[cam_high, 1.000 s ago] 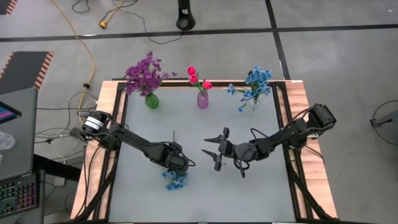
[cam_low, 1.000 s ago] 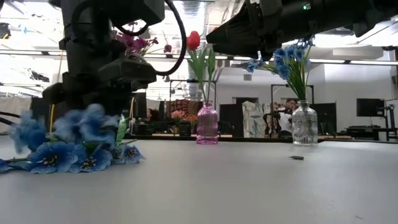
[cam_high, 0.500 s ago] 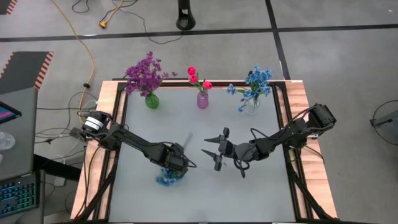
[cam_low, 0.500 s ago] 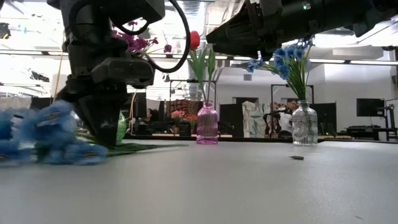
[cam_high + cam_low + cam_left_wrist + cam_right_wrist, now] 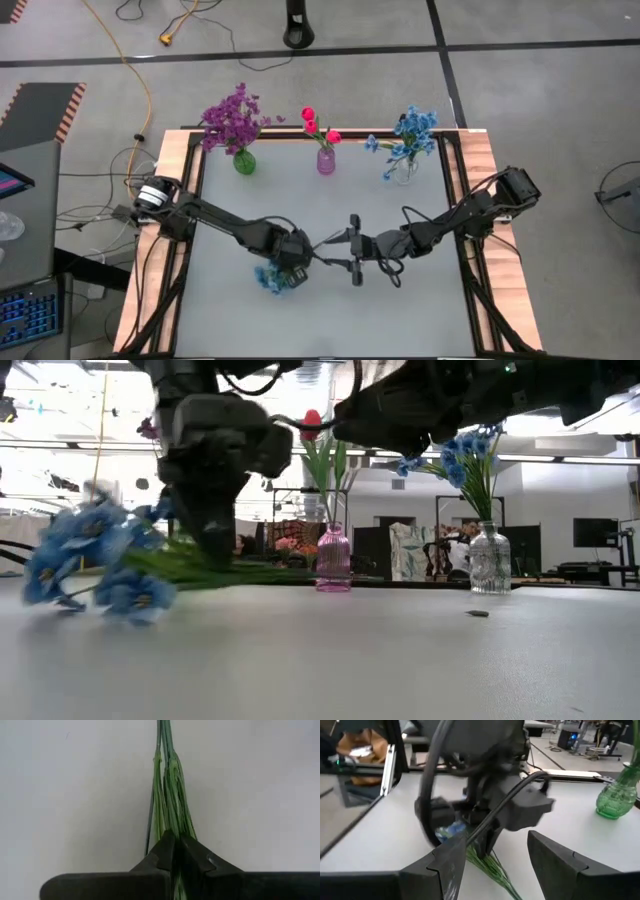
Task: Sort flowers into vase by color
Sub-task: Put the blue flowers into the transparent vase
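The right gripper grabs the sprig's green stems next, to sort the blue flower sprig (image 5: 272, 278) into the clear vase (image 5: 404, 170).
A blue flower sprig (image 5: 272, 278) on thin green stems (image 5: 169, 795) sits in my left gripper (image 5: 291, 262), which is shut on it near the table's middle. The stems reach right to my right gripper (image 5: 354, 248). That gripper is open, one finger on each side of the stems (image 5: 492, 867) without touching. At the far edge stand a green vase (image 5: 244, 161) with purple flowers, a pink vase (image 5: 326, 161) with pink-red buds, and a clear vase (image 5: 404, 170) with blue flowers. My left gripper pinches the bundle of green stems (image 5: 172, 836) between its two fingers, a short way from the blue flower head. The fingers come from above, pointing down, and lie across the stems. The stems run about level above the table (image 5: 250, 572), and the flower head (image 5: 90, 560) droops on the left.
Wooden rails and a dark frame (image 5: 185, 180) border the grey table top. A small dark scrap (image 5: 478, 613) lies on the table near the clear vase. The table's near half (image 5: 320, 320) is bare.
My left gripper has shut on the stems and moved a little toward the right. The sprig has turned about: its stems pointed toward the far edge and now point right, between my right gripper's fingers. The flower head has risen from lying flat on the table.
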